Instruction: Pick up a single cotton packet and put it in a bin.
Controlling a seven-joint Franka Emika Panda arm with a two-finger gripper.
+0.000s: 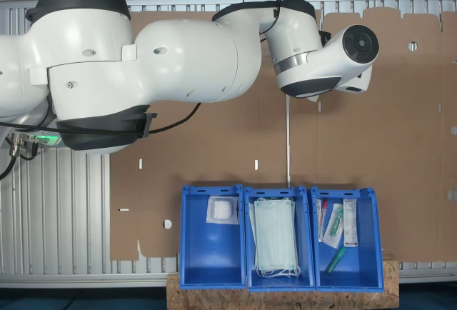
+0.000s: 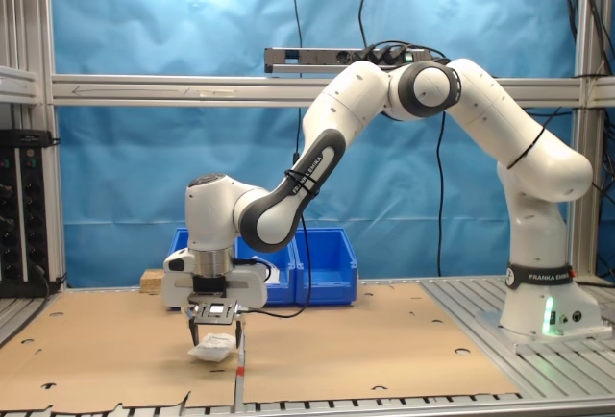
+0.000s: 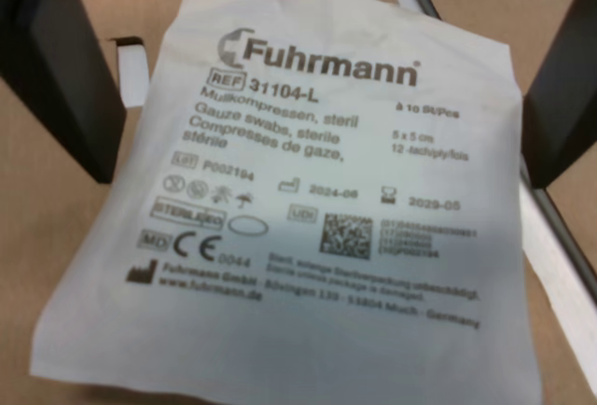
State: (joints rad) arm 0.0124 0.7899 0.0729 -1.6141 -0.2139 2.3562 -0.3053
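I will grab the cotton packet next by its brand-name half (image 3: 326, 97), to put it in the bin that holds the wrapped cotton.
The cotton packet (image 3: 308, 228) is a flat white sachet with grey print, lying on the brown cardboard. In the second exterior view the packet (image 2: 213, 349) lies directly under my gripper (image 2: 216, 336). My gripper (image 3: 317, 162) is open. Its black fingers (image 3: 56, 69) stand on either side of the sachet, close to its edges and not pressing it. The bin (image 1: 213, 253) is the deep blue one at the first exterior view's left end of the row. It holds a clear-wrapped wad of cotton (image 1: 222, 211).
The middle blue bin (image 1: 309, 253) holds pale-green face masks (image 1: 275, 238). The third bin (image 1: 360, 267) holds syringes and sachets. In the second exterior view the bins (image 2: 327, 263) stand behind the arm. A pale seam strip (image 3: 560, 256) runs beside the sachet. The cardboard sheet (image 2: 384, 340) covers the table.
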